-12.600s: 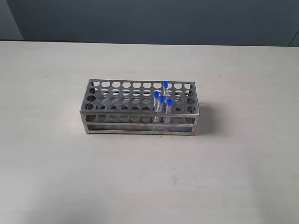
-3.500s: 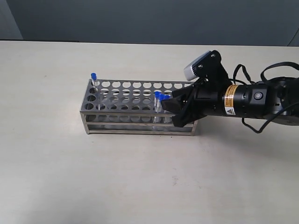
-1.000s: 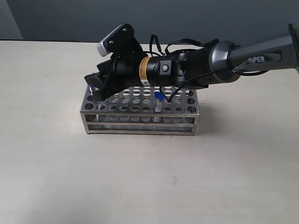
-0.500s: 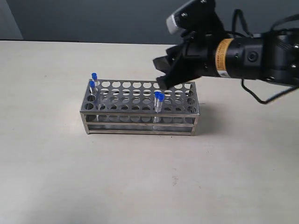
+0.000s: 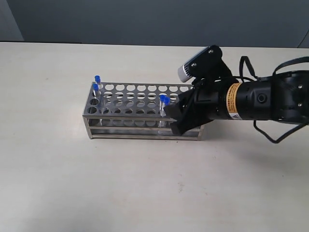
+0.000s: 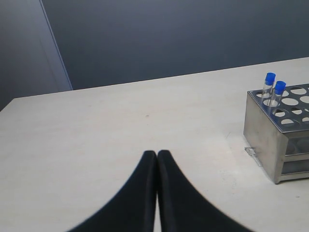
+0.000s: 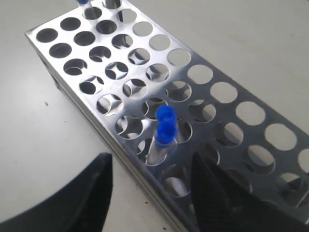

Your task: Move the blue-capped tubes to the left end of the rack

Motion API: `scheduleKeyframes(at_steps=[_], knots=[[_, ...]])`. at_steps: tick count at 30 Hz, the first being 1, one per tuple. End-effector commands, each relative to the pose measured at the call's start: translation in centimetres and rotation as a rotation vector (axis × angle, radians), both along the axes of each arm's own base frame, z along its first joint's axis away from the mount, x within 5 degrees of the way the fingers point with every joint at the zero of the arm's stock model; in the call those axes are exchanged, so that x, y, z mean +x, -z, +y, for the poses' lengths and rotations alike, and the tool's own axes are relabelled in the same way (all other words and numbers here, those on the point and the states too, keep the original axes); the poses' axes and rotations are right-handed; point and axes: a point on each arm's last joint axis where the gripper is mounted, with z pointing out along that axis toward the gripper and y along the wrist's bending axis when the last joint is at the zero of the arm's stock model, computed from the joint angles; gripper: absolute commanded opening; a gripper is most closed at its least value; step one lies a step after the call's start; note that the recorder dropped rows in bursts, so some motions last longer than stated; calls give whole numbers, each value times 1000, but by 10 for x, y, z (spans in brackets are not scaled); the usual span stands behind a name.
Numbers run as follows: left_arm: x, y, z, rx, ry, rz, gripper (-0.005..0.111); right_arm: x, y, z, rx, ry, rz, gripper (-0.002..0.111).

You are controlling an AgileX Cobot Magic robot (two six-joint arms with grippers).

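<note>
The nearer blue cap [image 5: 165, 100] [image 7: 165, 133] is still beyond my fingers, so my right gripper should move about 3 cm toward it and lower about 2 cm before closing on it.
The silvery rack [image 5: 130, 114] stands mid-table. Two blue-capped tubes [image 5: 96, 83] stand in its left-end holes, one behind the other. Two more blue-capped tubes [image 5: 164, 99] stand close together right of the rack's middle, near the front. My right gripper [image 5: 175, 120] is open and hangs low at the rack's front right, just right of that pair. In the right wrist view the pair [image 7: 164, 125] rises just ahead of the gap between the open fingers [image 7: 100, 174], apart from both, with the rack [image 7: 217, 67] beneath. My left gripper [image 6: 157, 153] is shut on nothing, off the rack's [image 6: 260, 130] left end.
The pale tabletop [image 5: 145, 183] stretches round the rack on all sides. My right arm's black body [image 5: 260, 99] with its cables lies over the table right of the rack. A dark wall [image 5: 145, 19] runs behind the table's far edge.
Since 12.6 s ago two tubes have gone from the cluster to the left end. In the last second my right gripper has left the left end, lifted, and come down beside the remaining pair.
</note>
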Motion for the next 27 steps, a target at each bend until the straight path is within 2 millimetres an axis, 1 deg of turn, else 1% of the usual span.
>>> scheduleKeyframes(at_steps=[1,5,11,16,18,27], knots=[[0,-1,0,2,3,-9,1,2,14,3,6,-7,41,49],[0,-1,0,2,3,-9,1,6,19,4,9,6,16,49],[0,-1,0,2,3,-9,1,18,17,13,51,3,-20,49],[0,-1,0,2,3,-9,1,23,22,17,46,3,-13,48],[0,-1,0,2,3,-9,1,24,22,17,39,7,-12,44],[0,-1,0,2,3,-9,1,23,22,17,39,6,-11,13]])
